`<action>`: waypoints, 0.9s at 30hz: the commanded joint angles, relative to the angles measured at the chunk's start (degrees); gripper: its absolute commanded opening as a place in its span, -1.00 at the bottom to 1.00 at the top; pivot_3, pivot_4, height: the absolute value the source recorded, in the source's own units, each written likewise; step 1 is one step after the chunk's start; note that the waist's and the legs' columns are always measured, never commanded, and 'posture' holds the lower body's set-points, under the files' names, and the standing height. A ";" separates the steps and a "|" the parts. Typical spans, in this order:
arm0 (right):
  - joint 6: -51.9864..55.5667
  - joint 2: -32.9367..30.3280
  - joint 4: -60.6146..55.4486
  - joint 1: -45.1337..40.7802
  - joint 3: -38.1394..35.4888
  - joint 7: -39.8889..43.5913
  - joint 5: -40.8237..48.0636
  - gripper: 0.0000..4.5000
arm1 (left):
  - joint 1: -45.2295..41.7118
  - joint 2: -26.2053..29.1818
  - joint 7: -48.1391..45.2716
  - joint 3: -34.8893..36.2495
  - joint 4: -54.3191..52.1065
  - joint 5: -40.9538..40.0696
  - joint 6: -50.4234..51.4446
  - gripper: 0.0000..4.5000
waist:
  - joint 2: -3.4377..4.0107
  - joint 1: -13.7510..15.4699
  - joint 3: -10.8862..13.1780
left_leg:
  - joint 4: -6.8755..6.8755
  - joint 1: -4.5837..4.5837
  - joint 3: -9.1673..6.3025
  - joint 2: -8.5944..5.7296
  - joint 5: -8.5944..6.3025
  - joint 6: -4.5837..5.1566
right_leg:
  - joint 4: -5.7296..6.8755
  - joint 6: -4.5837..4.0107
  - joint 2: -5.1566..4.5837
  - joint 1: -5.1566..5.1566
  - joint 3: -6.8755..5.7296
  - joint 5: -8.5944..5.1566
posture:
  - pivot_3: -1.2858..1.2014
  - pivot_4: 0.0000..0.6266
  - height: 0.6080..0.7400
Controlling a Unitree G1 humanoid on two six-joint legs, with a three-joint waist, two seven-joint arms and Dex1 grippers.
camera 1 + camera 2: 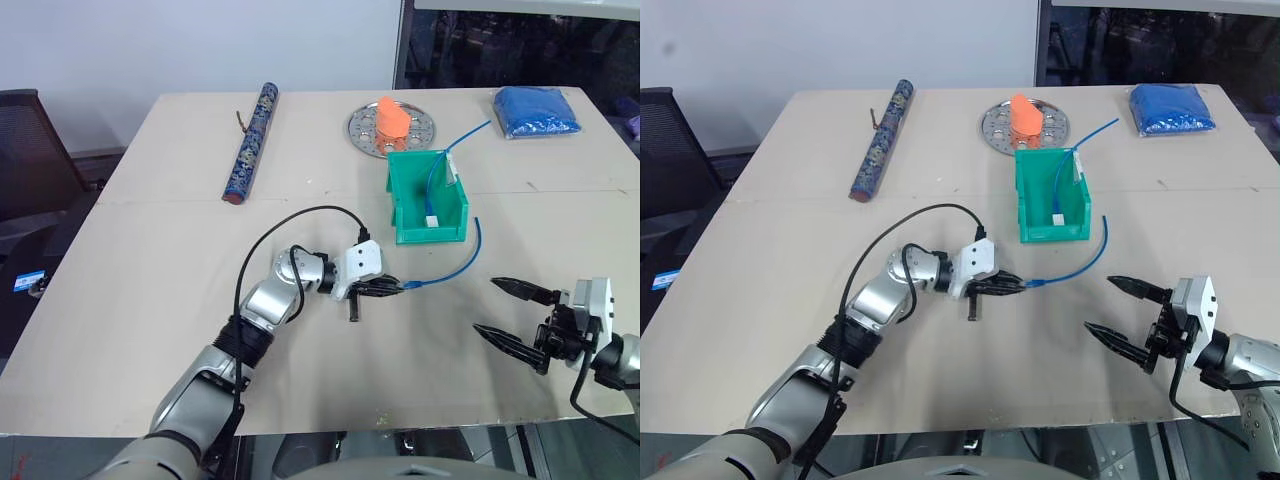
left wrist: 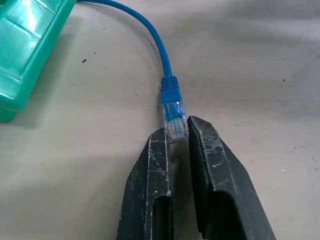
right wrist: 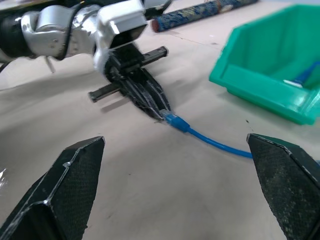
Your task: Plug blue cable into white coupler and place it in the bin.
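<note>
The blue cable has to be plugged into the white coupler (image 1: 431, 219). My right gripper should grab the cable by its connector end (image 1: 410, 285) next.
The blue cable (image 1: 455, 264) lies on the table in a curve beside the green bin (image 1: 405, 190). My left gripper (image 1: 397, 286) is shut on the cable's clear plug (image 2: 175, 120), with the fingertips (image 2: 162, 145) pinching the plug's end just above the tabletop. A second stretch of blue cable (image 1: 437, 175) lies inside the bin and ends at a small white piece, the white coupler (image 1: 431, 219). My right gripper (image 1: 486, 306) hovers open near the table's front right, its fingers (image 3: 75, 170) spread wide and pointing toward the plug.
At the back of the table are a rolled patterned tube (image 1: 251, 143), a round metal plate (image 1: 365, 130) holding an orange object (image 1: 392, 118), and a folded blue cloth bundle (image 1: 538, 110). A black chair (image 1: 30, 150) stands to the left.
</note>
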 commanded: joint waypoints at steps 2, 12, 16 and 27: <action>13.75 2.49 -7.43 -0.61 2.37 -10.75 11.61 1.00 | -1.23 -3.09 -0.71 6.72 -9.45 -13.55 15.51 -0.98 | -0.01 0.00 0.01 | 0.02 -0.03 -0.05 0.01 0.00 0.00 | 0.02 0.00 -0.01 0.00 -0.03 0.00 | 0.03 -0.52 1.00; 21.73 14.58 -10.02 -13.95 2.73 -28.77 36.46 1.00 | -3.19 -6.60 4.30 18.58 -16.91 -35.10 39.69 -0.98 | 0.01 -0.18 0.00 | 0.06 -0.01 -0.12 0.06 0.01 -0.02 | 0.09 -0.01 0.10 0.00 -0.07 0.00 | 0.03 -0.52 1.00; 22.68 14.18 -9.79 -15.95 3.14 -29.72 38.40 1.00 | -3.26 -6.34 5.44 19.44 -17.28 -36.84 41.35 -0.98 | 0.01 0.01 0.00 | 0.05 -0.02 -0.13 0.01 0.01 -0.02 | 0.09 -0.01 0.17 0.00 -0.08 0.00 | 0.03 -0.52 1.00; 23.10 13.17 -10.08 -18.01 3.80 -30.35 39.49 -0.99 | -3.16 -7.38 7.73 19.49 -18.00 -38.35 41.55 -1.00 | 0.01 -0.16 0.00 | 0.05 -0.01 -0.08 0.00 0.01 -0.02 | 0.10 -0.02 0.28 -0.01 -0.01 0.00 | 0.03 -0.52 1.00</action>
